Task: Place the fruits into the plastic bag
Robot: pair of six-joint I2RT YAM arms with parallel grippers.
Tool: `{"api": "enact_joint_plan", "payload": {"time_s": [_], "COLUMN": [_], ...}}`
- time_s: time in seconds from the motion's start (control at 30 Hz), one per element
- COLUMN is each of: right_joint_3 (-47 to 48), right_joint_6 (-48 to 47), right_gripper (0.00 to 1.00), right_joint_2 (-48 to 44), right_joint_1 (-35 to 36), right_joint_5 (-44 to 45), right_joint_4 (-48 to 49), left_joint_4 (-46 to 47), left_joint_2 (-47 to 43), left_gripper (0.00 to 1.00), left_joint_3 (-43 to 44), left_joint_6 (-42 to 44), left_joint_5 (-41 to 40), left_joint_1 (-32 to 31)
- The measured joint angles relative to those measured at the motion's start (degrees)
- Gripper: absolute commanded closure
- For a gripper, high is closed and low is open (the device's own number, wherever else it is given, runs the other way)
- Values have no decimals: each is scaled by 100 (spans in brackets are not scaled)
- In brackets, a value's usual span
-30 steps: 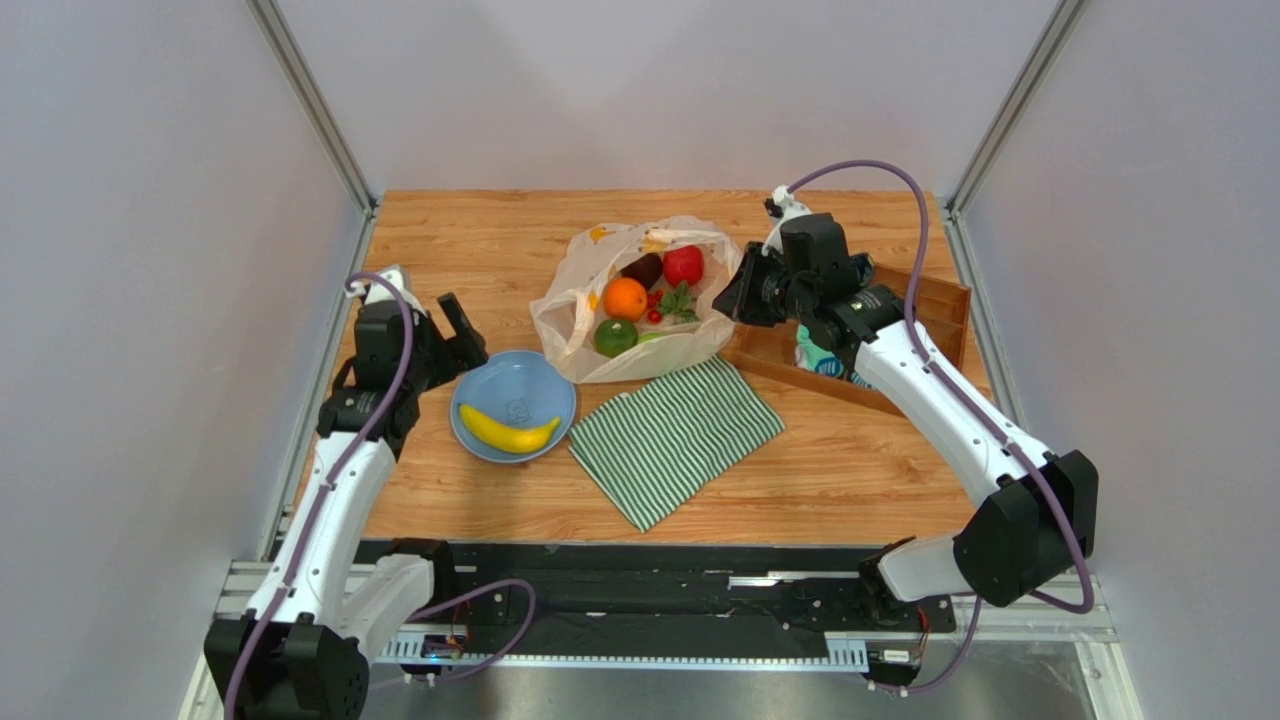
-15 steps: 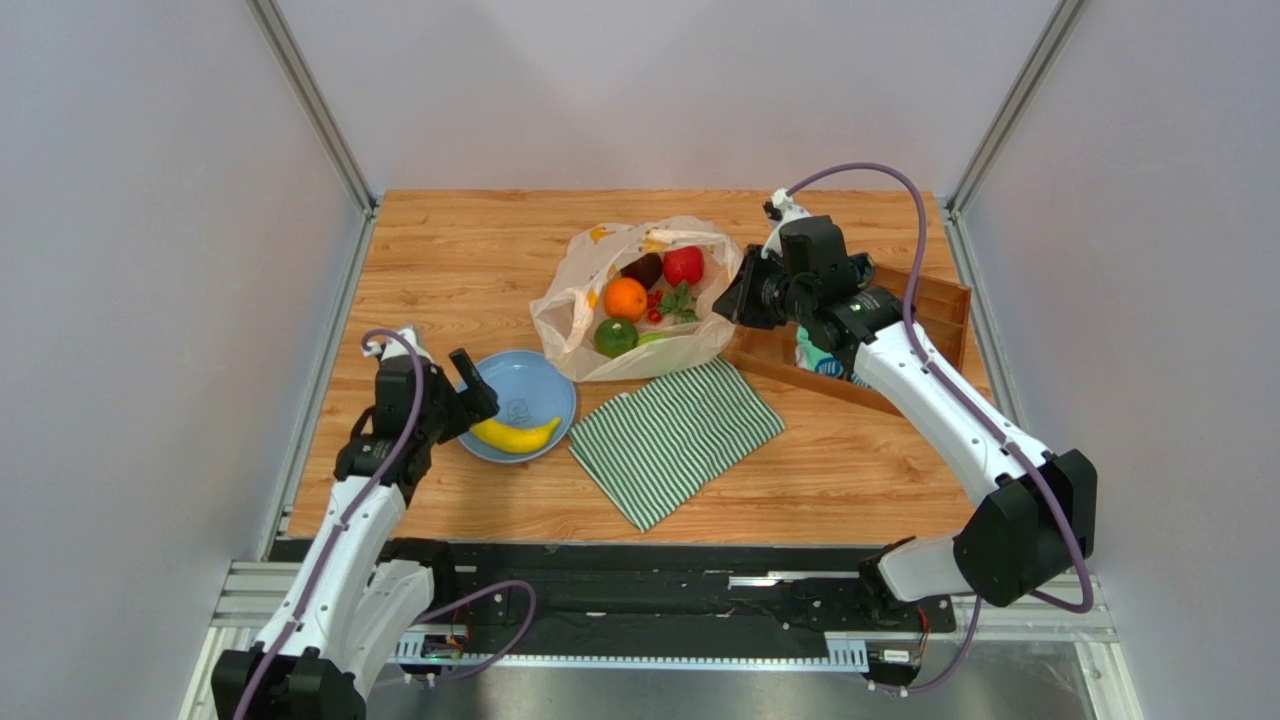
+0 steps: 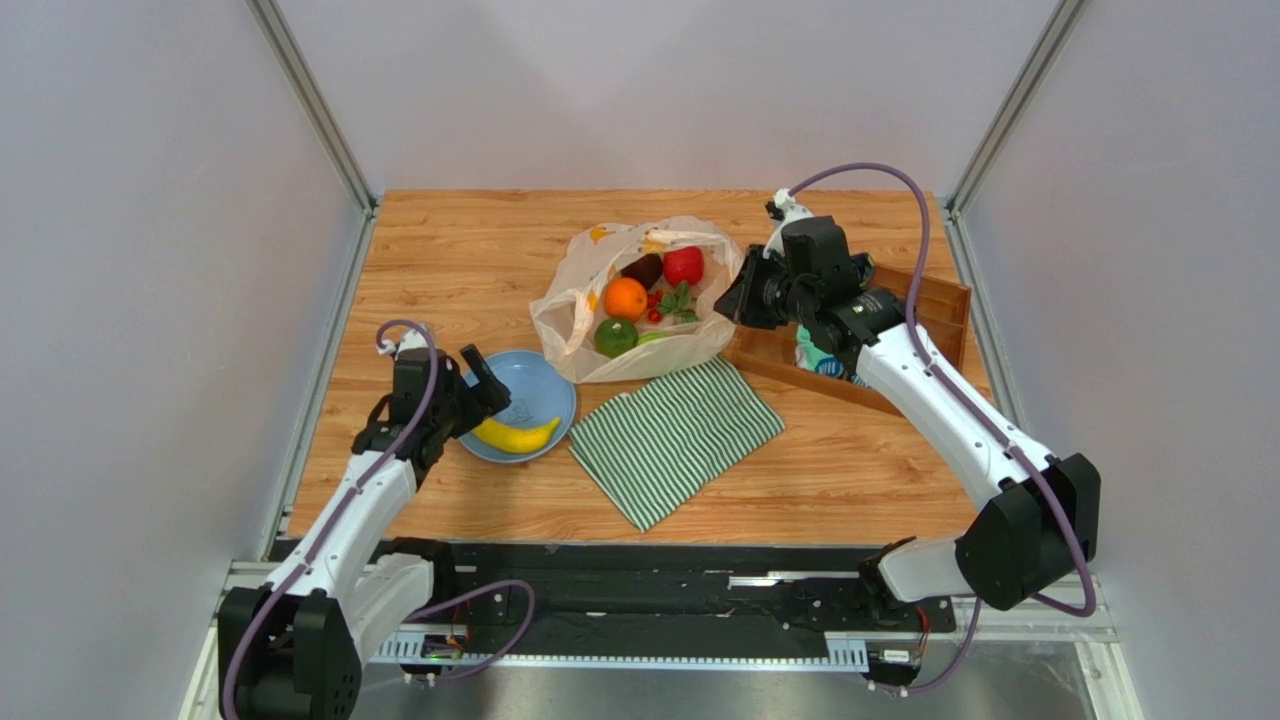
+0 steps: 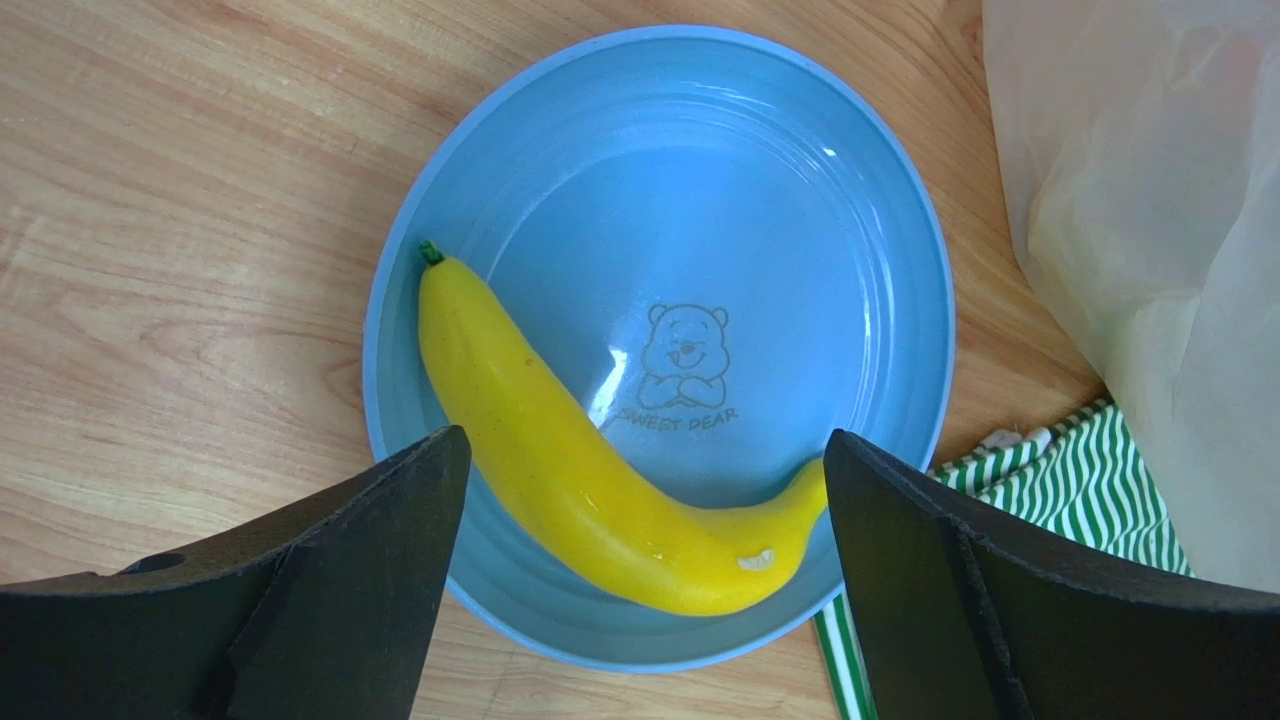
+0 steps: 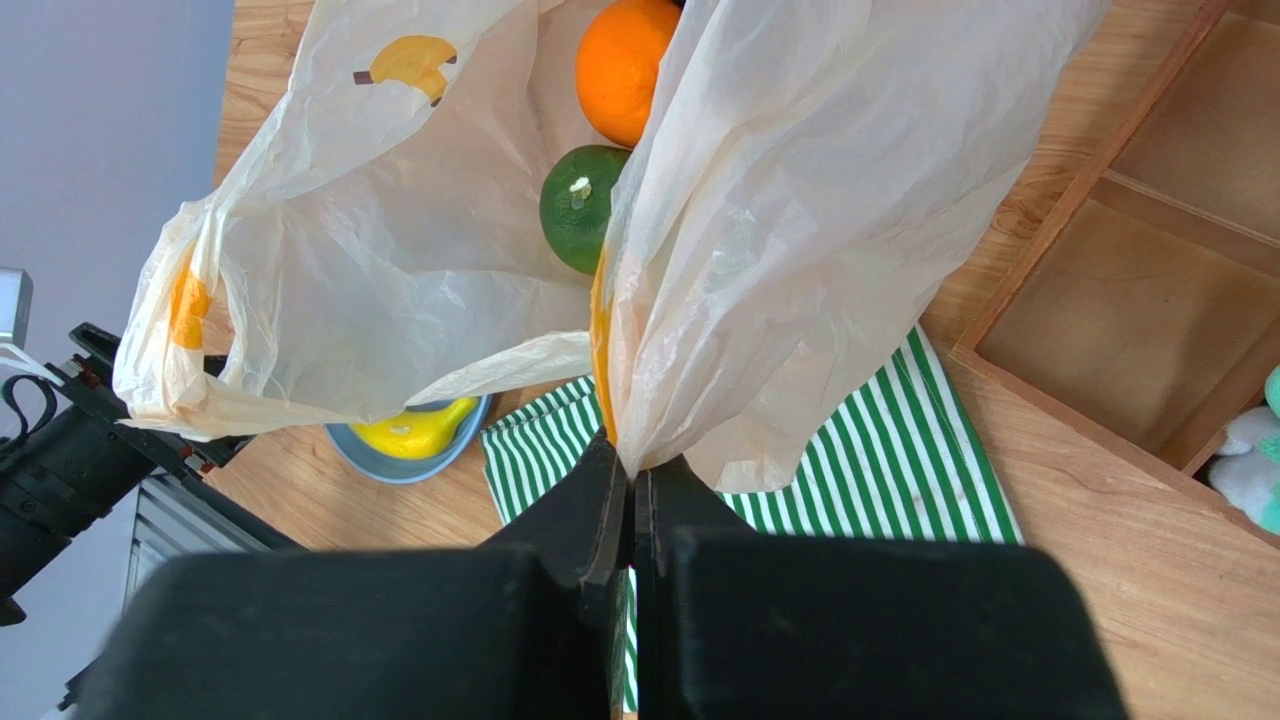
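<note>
I should grab the yellow banana's thick body (image 3: 517, 438) with my left gripper. Then its ends stay free to slip into the bag (image 3: 579, 308).
A yellow banana (image 4: 586, 473) lies on the blue plate (image 4: 842, 195); in the top view the banana (image 3: 516, 437) is at the plate's near side. My left gripper (image 4: 639, 563) hangs just above it, open, its fingers (image 4: 376, 525) straddling the banana's middle. The plastic bag (image 3: 579, 308) lies at the table's centre with an orange (image 3: 625, 299), green apple (image 3: 613, 336), red apple (image 3: 684, 266), a dark fruit (image 3: 643, 270) and red berries (image 3: 655, 308) showing in it. My right gripper (image 5: 633, 477) is shut on the bag's edge (image 5: 781, 225) and holds it lifted.
A green-striped cloth (image 3: 676, 435) lies in front of the bag, beside the plate. A wooden tray (image 3: 939, 323) with a soft toy (image 5: 1247, 458) stands at the right, under the right arm. Metal posts and grey walls bound the table.
My left arm has swung toward the near side and lowered over the plate, so the open fingers now straddle the banana. The right gripper and bag have not moved.
</note>
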Motion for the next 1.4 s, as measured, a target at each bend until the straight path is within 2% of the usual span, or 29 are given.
{"api": "enact_joint_plan", "payload": {"time_s": [0.53,1.0,1.1,1.23,1.3,1.4], "right_joint_3": [0,0,0,0,0,0], "right_joint_6": [0,-2,-2,-2,-7,-20], "right_gripper": [100,100,100,100,100,100], "right_joint_2": [0,0,0,0,0,0], "right_joint_1": [0,0,0,0,0,0], "right_joint_5": [0,2,2,2,4,4], "right_joint_4": [-2,-2,-2,-2,-2,-2], "left_joint_4": [173,898,1056,1233,1298,1366], "left_joint_2": [302,1283,1460,1718,1808,1904], "left_gripper": [2,13,18,33,37,53], "left_joint_3": [-227,-214,-151,-52,-24,-13], "left_joint_6": [-70,-26,7,68,98,138], "left_joint_5": [-57,282,313,348,378,411], "left_joint_1": [0,0,0,0,0,0]}}
